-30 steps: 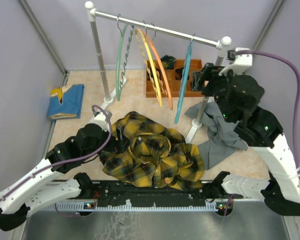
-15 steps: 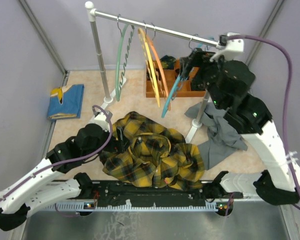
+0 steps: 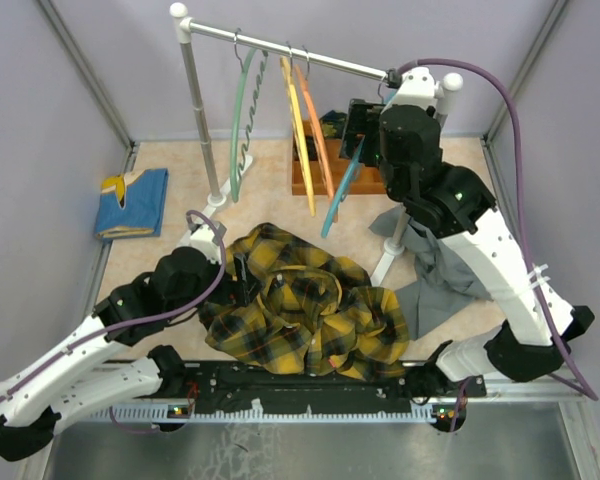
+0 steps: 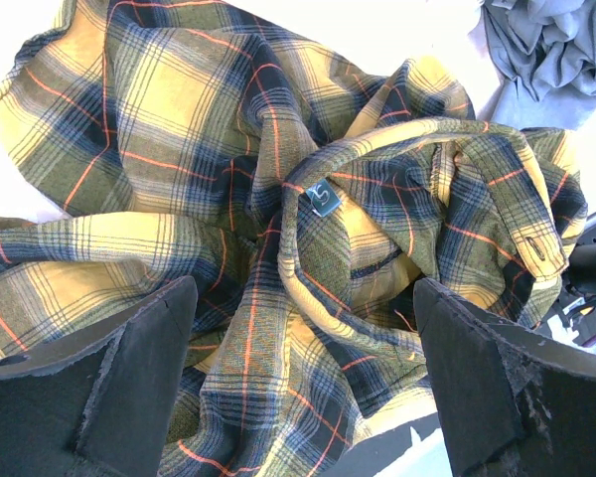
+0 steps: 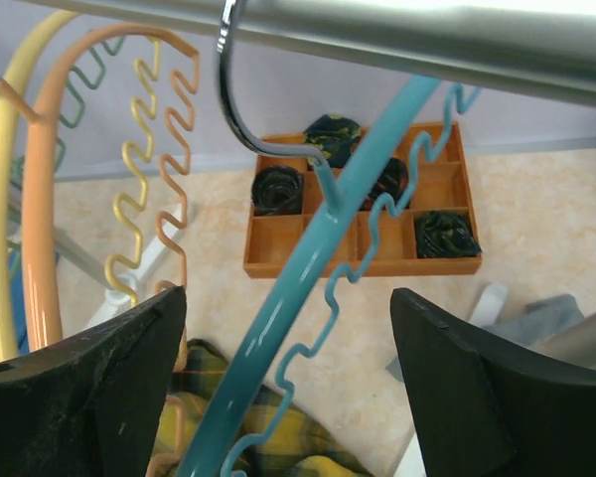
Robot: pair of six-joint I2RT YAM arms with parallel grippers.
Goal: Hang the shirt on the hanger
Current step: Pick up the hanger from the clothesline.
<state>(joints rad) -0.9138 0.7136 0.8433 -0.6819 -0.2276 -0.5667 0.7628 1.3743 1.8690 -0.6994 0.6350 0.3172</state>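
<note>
The far end of the teal hanger stays free to go into the shirt point(image 3: 300, 315) when the right gripper holds the hanger by the near arm of its bar point(image 3: 356, 158), so the robot should grab it there next.
The yellow and black plaid shirt point(image 3: 300, 315) lies crumpled on the table in front of the arm bases; its collar with a label shows in the left wrist view point(image 4: 323, 199). My left gripper point(image 3: 238, 282) is open at the shirt's left edge, its jaws point(image 4: 303, 397) wide apart just above the cloth. The teal hanger point(image 3: 342, 190) hangs by its metal hook point(image 5: 240, 109) from the rail point(image 3: 310, 58), tilted with its lower end to the left. My right gripper point(image 3: 365, 135) is open up at the rail, its jaws point(image 5: 288, 397) either side of the hanger's bar point(image 5: 308, 288) without touching it.
A green hanger point(image 3: 242, 110), a yellow hanger point(image 3: 298, 130) and an orange hanger point(image 3: 318, 130) hang on the same rail. A wooden tray point(image 3: 315, 175) with dark rolled items stands behind. A grey garment point(image 3: 435, 265) lies by the right rack post point(image 3: 392, 245). A folded blue cloth point(image 3: 132, 200) lies far left.
My right arm has moved left and slightly down at the rail, and now straddles the teal hanger, which has swung its lower end leftward. The left arm and shirt have not moved.
</note>
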